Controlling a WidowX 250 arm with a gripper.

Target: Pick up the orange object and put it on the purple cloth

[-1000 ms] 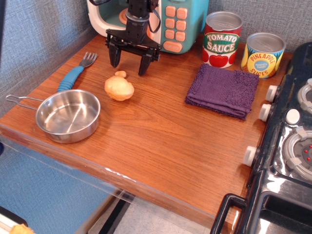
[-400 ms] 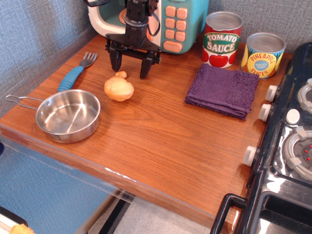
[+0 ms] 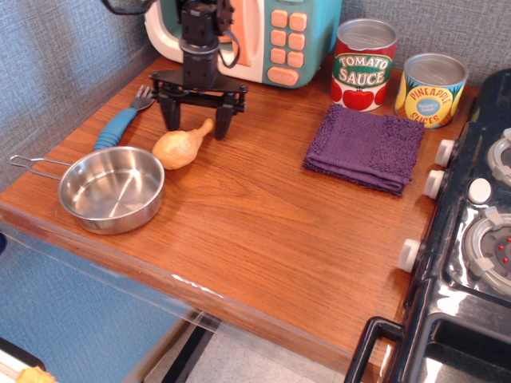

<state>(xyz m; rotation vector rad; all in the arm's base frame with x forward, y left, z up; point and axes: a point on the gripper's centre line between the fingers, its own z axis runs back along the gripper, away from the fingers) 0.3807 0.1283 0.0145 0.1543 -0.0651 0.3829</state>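
My gripper is going to grab the orange toy drumstick by its narrow bone end point(image 3: 207, 128) next, to put the drumstick on the purple cloth point(image 3: 366, 147).
The orange object, a glossy tan-orange toy drumstick point(image 3: 179, 147), lies on the wooden counter beside the steel pan, its narrow bone end pointing up and to the right. My gripper point(image 3: 196, 126) is open, fingers pointing down. It hangs just behind the drumstick, its right finger next to the bone end, its left finger behind the bulbous body. Whether a finger touches the toy I cannot tell. The purple cloth point(image 3: 366, 147), a folded fuzzy towel, lies to the right in front of the cans, with nothing on it.
A steel pan point(image 3: 111, 188) with a wire handle sits front left. A blue-handled fork point(image 3: 122, 120) lies left of the gripper. A toy microwave point(image 3: 279, 36) stands behind. Tomato sauce can point(image 3: 363, 64) and pineapple can point(image 3: 430, 89) stand back right. A toy stove point(image 3: 479, 231) borders the right edge.
My gripper has moved left and slightly toward the front. The drumstick has shifted left and turned, so its bone end now points up-right near my right finger.
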